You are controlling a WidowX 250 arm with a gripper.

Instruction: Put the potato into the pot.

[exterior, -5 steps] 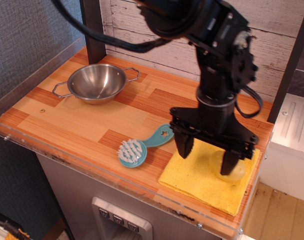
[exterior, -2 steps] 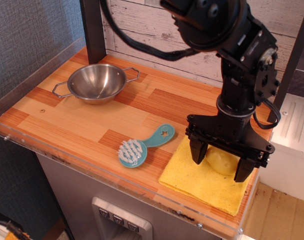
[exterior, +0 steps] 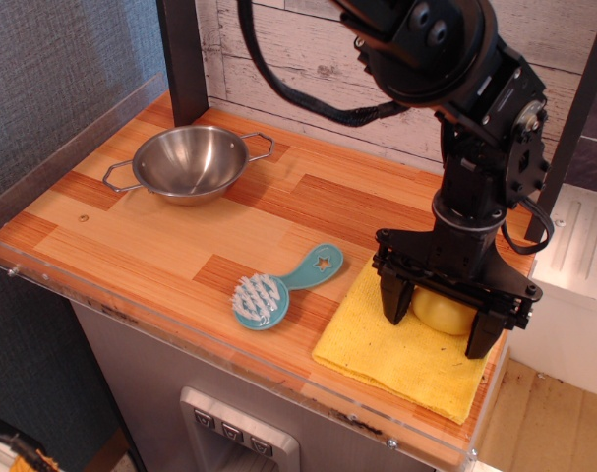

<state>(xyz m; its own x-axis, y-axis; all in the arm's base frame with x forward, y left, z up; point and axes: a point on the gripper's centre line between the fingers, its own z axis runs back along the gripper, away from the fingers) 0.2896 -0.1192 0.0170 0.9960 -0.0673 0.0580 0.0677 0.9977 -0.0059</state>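
Observation:
My gripper picks up the pale yellow potato (exterior: pixel 442 313) by its opposite rounded sides next, to put it into the steel pot (exterior: pixel 190 163).
The pale yellow potato (exterior: pixel 442 313) lies on a flat yellow cloth (exterior: pixel 396 346) at the right front of the wooden table. My black gripper (exterior: pixel 440 323) hangs over it, open, with one finger (exterior: pixel 394 300) left of the potato and the other to its right. The fingers straddle the potato; I cannot tell if they touch it. The pot (exterior: pixel 190 162), a shiny steel bowl with two wire handles, stands empty at the far left of the table, well away from the gripper.
A teal brush (exterior: pixel 274 291) with white bristles lies left of the cloth, near the front edge. A clear plastic rim (exterior: pixel 180 324) runs along the table's front and left side. A dark post (exterior: pixel 182 59) stands behind the pot.
My gripper has moved right and lowered so its fingers now straddle the potato. The potato has shifted slightly back; the pot, brush and cloth have not moved.

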